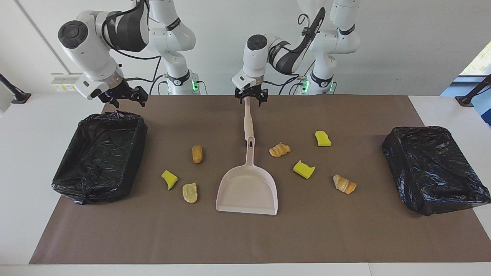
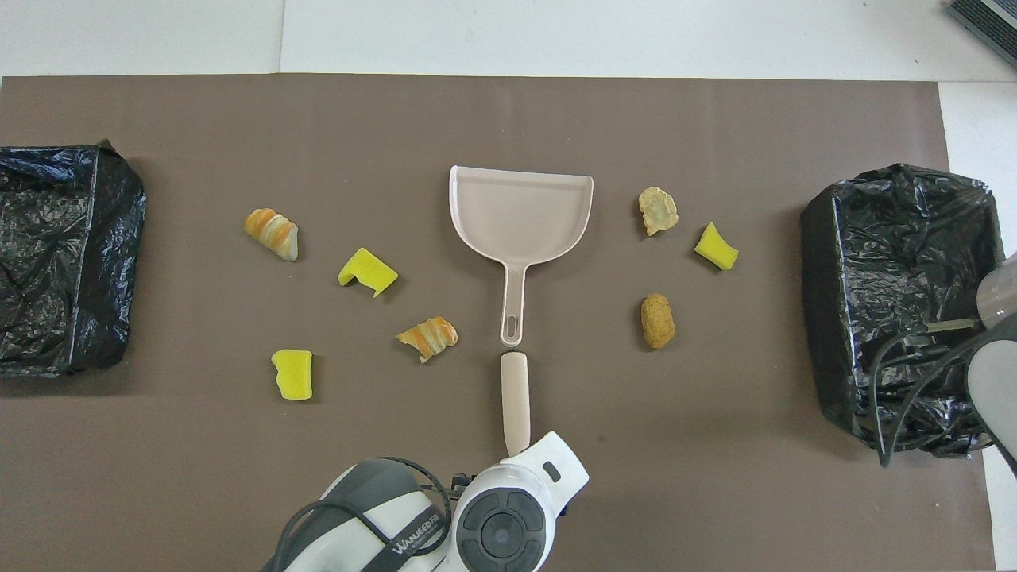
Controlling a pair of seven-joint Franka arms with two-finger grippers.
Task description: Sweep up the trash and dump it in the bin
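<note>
The right gripper picks up the pale pink dustpan by its narrow handle next, since the broad scoop is too wide for the fingers.
The pale pink dustpan lies empty at mid-table, handle toward the robots. A pale stick-like handle lies in line with it, nearer the robots. My left gripper is at that handle's near end, fingers spread on either side. Trash lies around the pan: yellow sponge chunks, striped croissant pieces, brown bread lumps. My right gripper hangs empty, fingers apart, over the near edge of the bin.
Two bins lined with black bags stand on the brown mat, one at the right arm's end and one at the left arm's end. The white table shows around the mat.
</note>
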